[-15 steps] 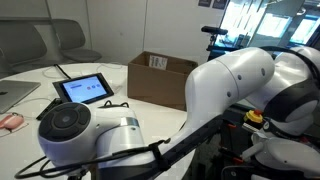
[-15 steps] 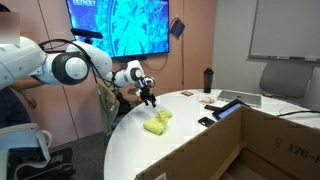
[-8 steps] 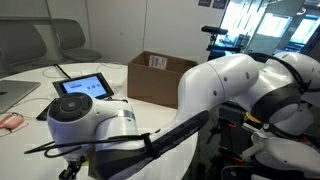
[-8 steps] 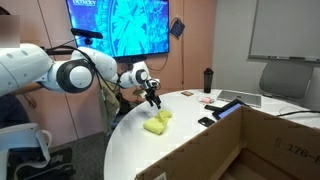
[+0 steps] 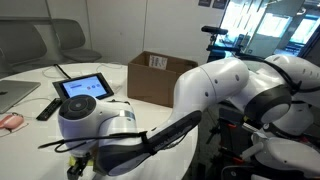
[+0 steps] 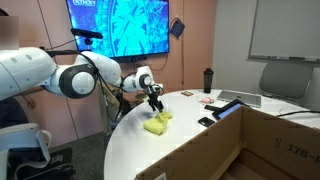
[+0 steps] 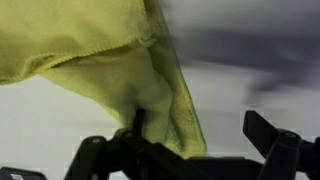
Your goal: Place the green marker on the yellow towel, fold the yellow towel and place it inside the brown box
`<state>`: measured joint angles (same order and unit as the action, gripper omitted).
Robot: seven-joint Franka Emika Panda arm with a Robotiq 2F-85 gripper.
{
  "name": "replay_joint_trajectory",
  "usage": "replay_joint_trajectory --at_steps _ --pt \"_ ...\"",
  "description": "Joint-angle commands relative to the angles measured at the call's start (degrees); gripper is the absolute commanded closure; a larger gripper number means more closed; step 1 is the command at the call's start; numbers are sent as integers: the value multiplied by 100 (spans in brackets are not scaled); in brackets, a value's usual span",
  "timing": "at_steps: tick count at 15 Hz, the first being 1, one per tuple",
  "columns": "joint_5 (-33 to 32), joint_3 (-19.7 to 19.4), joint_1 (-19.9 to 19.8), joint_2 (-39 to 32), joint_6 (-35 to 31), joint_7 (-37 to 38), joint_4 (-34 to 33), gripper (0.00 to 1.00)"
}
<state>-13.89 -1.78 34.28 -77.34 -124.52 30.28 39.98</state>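
I should next grab the loose fold of the yellow towel [image 6: 157, 123] beside my finger with my gripper. The rest of the towel then stays free to be drawn across the table for folding.
The yellow towel [image 6: 157, 123] lies crumpled on the round white table [image 6: 170, 155]. My gripper [image 6: 156, 104] hangs just above it, tilted down. In the wrist view the towel [image 7: 90, 50] fills the upper left and a fold hangs down beside one of my fingers [image 7: 139, 122]. The gripper [image 7: 200, 128] is open, with the other finger well apart on bare table. The green marker is not in view. The brown box [image 5: 160, 75] stands open on the table and also fills the near corner of an exterior view [image 6: 275, 140].
A tablet [image 5: 83, 88], a remote [image 5: 47, 108] and a laptop [image 5: 12, 95] lie on the table. A dark bottle [image 6: 208, 80] and a phone [image 6: 207, 121] sit beyond the towel. My arm [image 5: 230, 90] blocks much of an exterior view.
My gripper has moved sideways and down, closer to the yellow towel. The towel has not moved.
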Motion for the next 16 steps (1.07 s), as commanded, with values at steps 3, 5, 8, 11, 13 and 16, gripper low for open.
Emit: replay_joint_trajectory --at_steps 3,5,8,11,13,16 --pt "110 80 -163 -369 77 -104 -613 0" --pt "86 52 -189 -421 75 -82 -643 0" --pt "92 51 -250 -498 86 -51 -653 0" --pt "108 63 -309 -588 110 -24 -658 26" --pt "130 90 -338 -610 124 -7 -671 41" --pt "147 113 -394 -565 172 -10 -646 63"
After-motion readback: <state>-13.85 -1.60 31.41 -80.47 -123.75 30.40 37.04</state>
